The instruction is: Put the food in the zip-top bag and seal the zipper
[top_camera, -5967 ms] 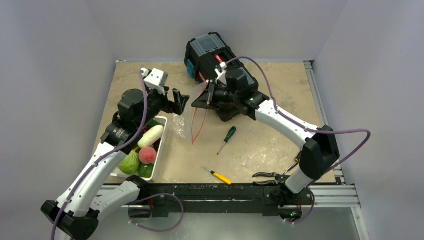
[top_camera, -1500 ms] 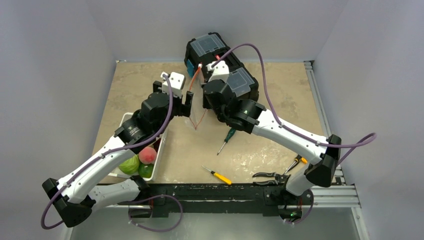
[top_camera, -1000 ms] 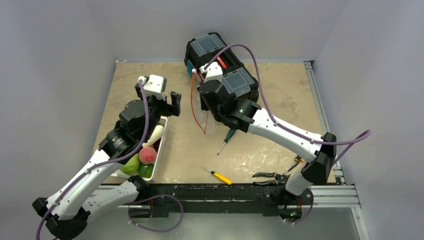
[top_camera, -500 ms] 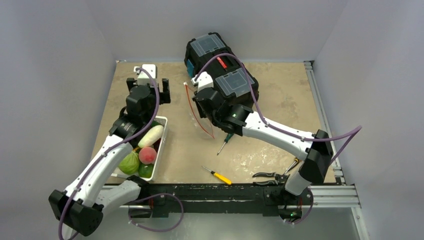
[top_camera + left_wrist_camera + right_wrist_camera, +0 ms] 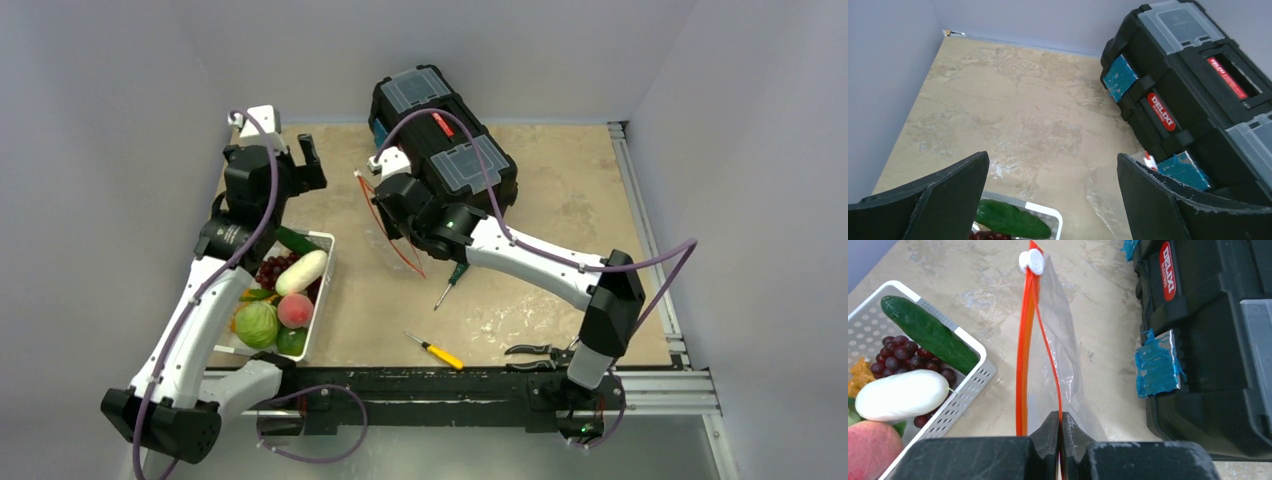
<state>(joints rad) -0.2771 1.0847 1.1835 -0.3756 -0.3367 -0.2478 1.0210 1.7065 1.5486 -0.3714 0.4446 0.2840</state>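
Observation:
My left gripper reaches the cucumber (image 5: 923,330) next and grabs its end away from the bag. That leaves the cucumber's other end free to enter the open bag's opening.
The clear zip-top bag (image 5: 392,232) hangs from my right gripper (image 5: 384,192), just right of the basket. In the right wrist view the jaws (image 5: 1060,421) are shut on one side of the orange-red zipper (image 5: 1023,365). The other side bows away, so the mouth is partly open, with the white tab (image 5: 1030,261) at the far end. The food lies in the white basket (image 5: 322,290): cabbage (image 5: 256,324), peach (image 5: 294,310), radish (image 5: 302,272), grapes (image 5: 270,270), cucumber (image 5: 923,330). My left gripper (image 5: 285,165) is open and empty, above the basket's far end (image 5: 1053,160).
The black toolbox (image 5: 440,130) stands at the back, just behind the right gripper. A green-handled screwdriver (image 5: 455,272), a yellow-handled screwdriver (image 5: 436,351) and pliers (image 5: 550,347) lie on the table near the front. Walls close in the left and far sides.
My left gripper has swung from the bag's mouth to the far left, open. My right gripper has lowered the bag a little.

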